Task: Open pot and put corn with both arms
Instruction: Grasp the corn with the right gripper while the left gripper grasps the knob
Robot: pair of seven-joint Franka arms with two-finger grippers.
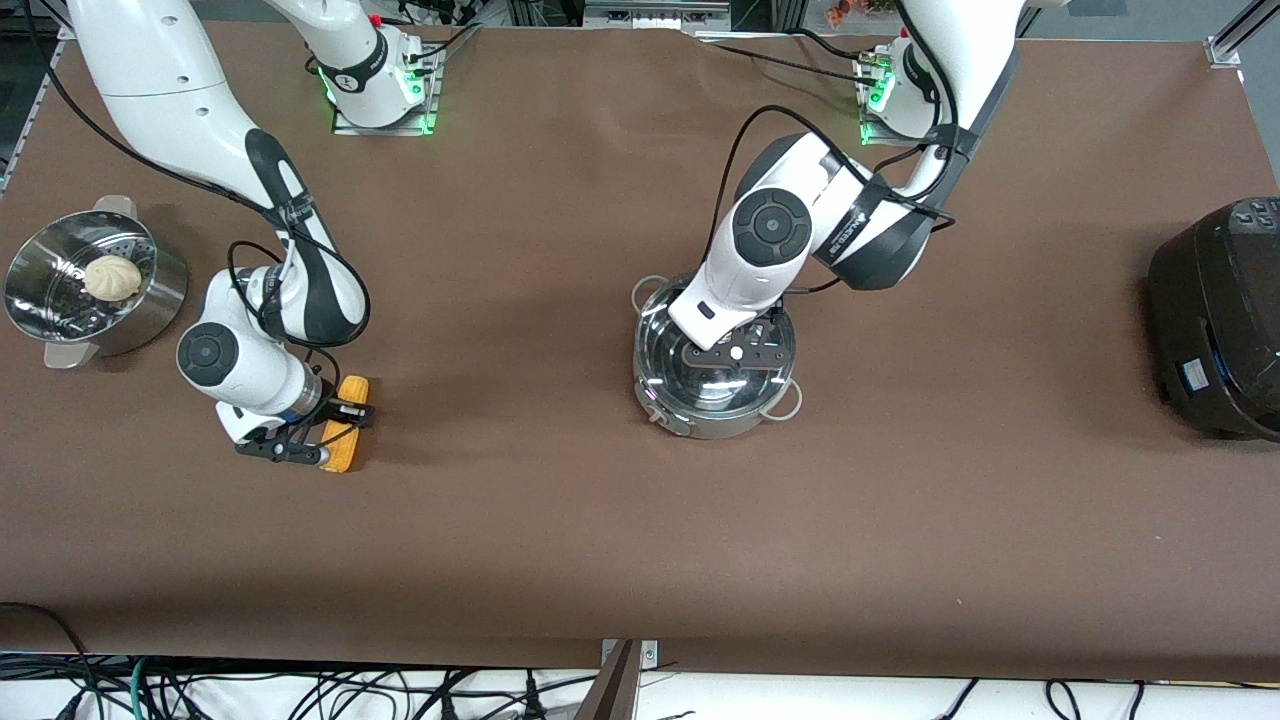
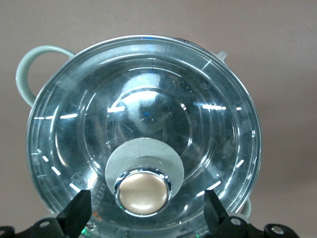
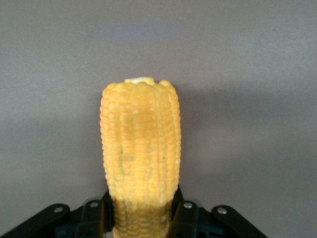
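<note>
The glass lid is wider than my gripper's open fingers. My left gripper needs to grab the lid by its tan knob (image 2: pixel 142 193) next.
The steel pot (image 1: pixel 712 418) stands mid-table with its glass lid (image 1: pixel 690 382) on it. My left gripper (image 1: pixel 735 352) hangs right over the lid, open. In the left wrist view the lid (image 2: pixel 143 114) fills the picture, and the gripper (image 2: pixel 146 215) has one finger on each side of the tan knob (image 2: pixel 142 193), with gaps between them. The yellow corn (image 1: pixel 352 388) lies at table level toward the right arm's end. My right gripper (image 1: pixel 335 430) is shut on it. In the right wrist view the gripper (image 3: pixel 141 218) clamps the corn (image 3: pixel 140 144) near one end.
A perforated steamer (image 1: pixel 150 310) with a white bun (image 1: pixel 112 277) stands at the right arm's end of the table. A black rice cooker (image 1: pixel 1220 320) stands at the left arm's end. Brown table surface lies between the corn and the pot.
</note>
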